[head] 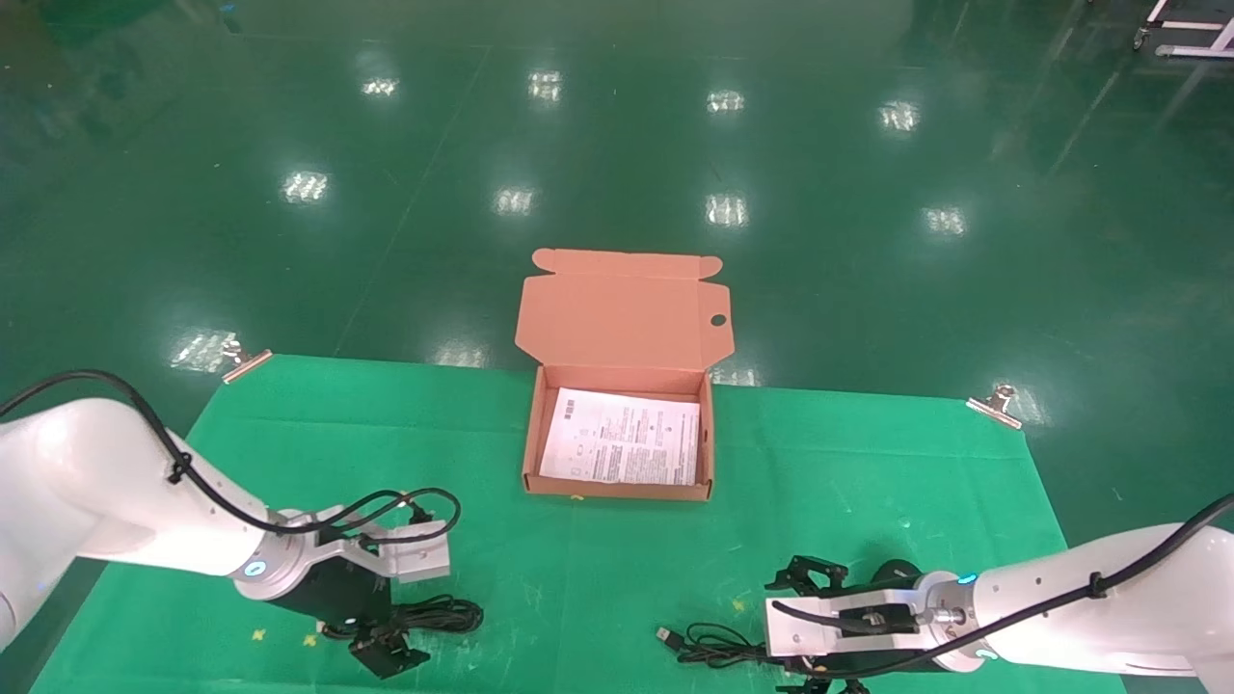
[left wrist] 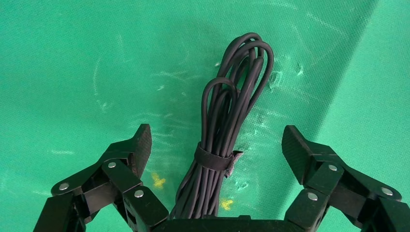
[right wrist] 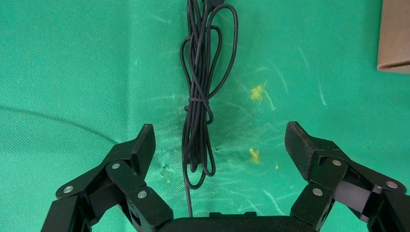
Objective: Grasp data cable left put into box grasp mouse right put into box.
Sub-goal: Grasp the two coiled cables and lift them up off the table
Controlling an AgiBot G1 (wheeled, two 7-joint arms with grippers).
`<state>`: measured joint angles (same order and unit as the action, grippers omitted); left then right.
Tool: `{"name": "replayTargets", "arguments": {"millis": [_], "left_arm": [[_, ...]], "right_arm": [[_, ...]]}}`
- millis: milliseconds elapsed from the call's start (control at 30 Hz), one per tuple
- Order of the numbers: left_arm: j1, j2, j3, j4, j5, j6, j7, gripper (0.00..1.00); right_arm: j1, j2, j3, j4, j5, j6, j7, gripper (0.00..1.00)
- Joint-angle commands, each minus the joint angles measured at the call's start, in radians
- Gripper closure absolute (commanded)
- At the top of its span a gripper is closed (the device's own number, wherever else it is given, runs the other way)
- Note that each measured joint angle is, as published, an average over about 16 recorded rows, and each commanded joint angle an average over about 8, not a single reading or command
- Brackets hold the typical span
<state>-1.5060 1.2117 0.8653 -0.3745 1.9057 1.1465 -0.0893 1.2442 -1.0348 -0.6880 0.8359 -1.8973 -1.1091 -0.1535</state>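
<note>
The mouse's cord would be caught now, as the fingers reach the green cloth on either side of the tied bundle, so my right gripper will close.
The salmon-orange box (head: 617,487) stands open at the table's middle, its lid up and a white printed sheet at its bottom. The data cable (left wrist: 227,130), a strapped black bundle, lies on the cloth between the open fingers of my left gripper (left wrist: 217,140). In the head view, the left gripper (head: 390,644) hangs low over the data cable (head: 445,613) at front left. My right gripper (right wrist: 220,137) is open above the mouse's thin cord (right wrist: 198,96). A dark rounded shape (head: 898,571) behind my right wrist may be the mouse. The right gripper (head: 791,634) is at front right.
The cord's USB plug (head: 665,635) lies left of the right gripper. Green cloth (head: 598,578) covers the table, clipped at both far corners (head: 993,403). The box's corner (right wrist: 394,34) shows in the right wrist view. Yellow marks dot the cloth.
</note>
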Motion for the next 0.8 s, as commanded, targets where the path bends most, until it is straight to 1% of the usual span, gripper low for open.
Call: {"name": "replayTargets", "arguments": {"millis": [33,800], "left_arm": [[-0.001,0.002,-0.001,0.006,-0.001,-0.002,0.002,1.00],[0.002,-0.005,0.000,-0.017,0.001,0.006,-0.007,1.00]], "right_arm": [[0.000,-0.001,0.002,-0.007,0.003,0.003,0.000,1.00],[0.001,0.004,-0.002,0.015,-0.003,-0.006,0.000,1.00]]}}
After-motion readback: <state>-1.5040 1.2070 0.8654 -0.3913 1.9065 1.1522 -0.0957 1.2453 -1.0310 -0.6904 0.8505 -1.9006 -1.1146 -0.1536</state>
